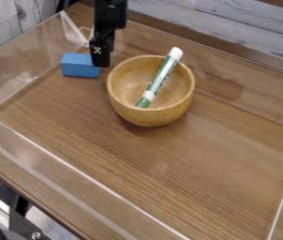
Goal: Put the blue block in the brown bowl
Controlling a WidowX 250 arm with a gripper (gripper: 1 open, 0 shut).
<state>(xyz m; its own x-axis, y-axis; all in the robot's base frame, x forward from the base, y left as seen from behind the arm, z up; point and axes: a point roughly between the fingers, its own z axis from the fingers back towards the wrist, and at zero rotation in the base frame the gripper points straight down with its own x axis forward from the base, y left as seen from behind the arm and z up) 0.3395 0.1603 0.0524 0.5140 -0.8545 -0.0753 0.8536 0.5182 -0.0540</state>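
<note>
I should grab the blue block by its middle with my gripper next, and then put it in the brown bowl.
The blue block lies on the wooden table, left of the brown bowl. A green-and-white tube leans inside the bowl, its white cap over the far rim. My black gripper points down and hangs just over the block's right end, between block and bowl. Its fingers look spread and hold nothing. Its tips hide the block's far right corner.
Clear plastic walls fence the table on the left and front. A clear folded piece stands behind the block. A grey plank wall runs along the back.
</note>
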